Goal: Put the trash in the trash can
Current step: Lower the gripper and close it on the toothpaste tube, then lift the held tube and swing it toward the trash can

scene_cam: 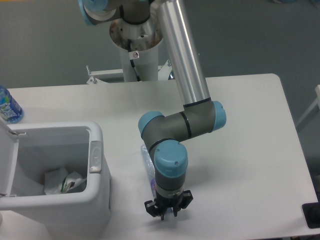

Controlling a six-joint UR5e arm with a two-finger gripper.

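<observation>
Next, my gripper should pick up the flattened clear bottle [146,161] by its end with the cap [154,186] to drop it into the trash can.
The flattened clear bottle [146,161] lies on the table just right of the trash can [98,196], and the arm's wrist covers most of its length. My gripper [168,212] points straight down over the bottle's near end, low to the table, its jaws partly closed astride the bottle. A crumpled white wrapper with a green tab [64,181] rests at the bottom of the trash can, whose lid [9,156] stands open on the left.
An upright bottle with a blue label [7,106] stands at the far left table edge behind the bin. The arm's base column [137,47] rises behind the table. The table's front edge runs just below the gripper.
</observation>
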